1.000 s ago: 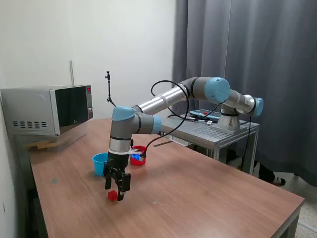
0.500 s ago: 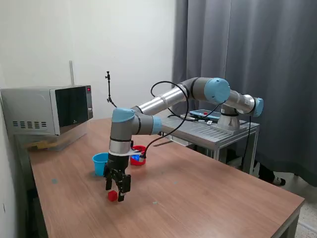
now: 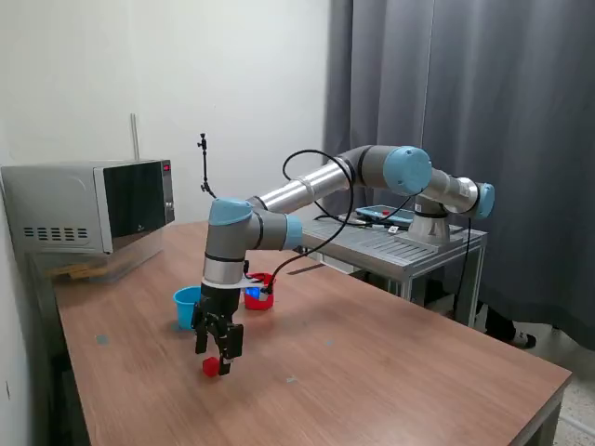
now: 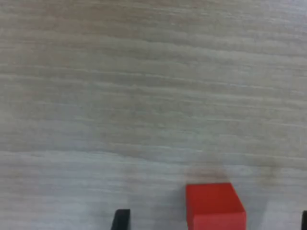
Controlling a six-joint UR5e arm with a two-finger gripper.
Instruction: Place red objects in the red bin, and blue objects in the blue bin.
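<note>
The red cube needs to be grabbed next by its pair of opposite sides with my gripper, so that it can be sorted into the red cup (image 3: 261,292).
A small red cube (image 3: 211,366) lies on the wooden table (image 3: 372,362). My gripper (image 3: 218,353) hangs open just above it, fingers pointing down. In the wrist view the red cube (image 4: 215,207) sits between my two black fingertips (image 4: 121,219), about midway, and my gripper (image 4: 213,223) does not touch it. The light blue cup (image 3: 188,305) stands behind the gripper, and the red cup (image 3: 261,292) stands to the exterior view's right of it, partly hidden by my arm. No second red cube is in view, and the blue thing visible in front of the red cup is part of my wrist camera mount.
A microwave (image 3: 88,206) stands at the back on the exterior view's left. A metal stand (image 3: 400,246) carrying the arm's base is at the table's far right. A thin black pole (image 3: 204,167) rises behind the cups.
My gripper has shifted slightly toward the exterior view's left over the red cube. The cube and both cups have not moved.
</note>
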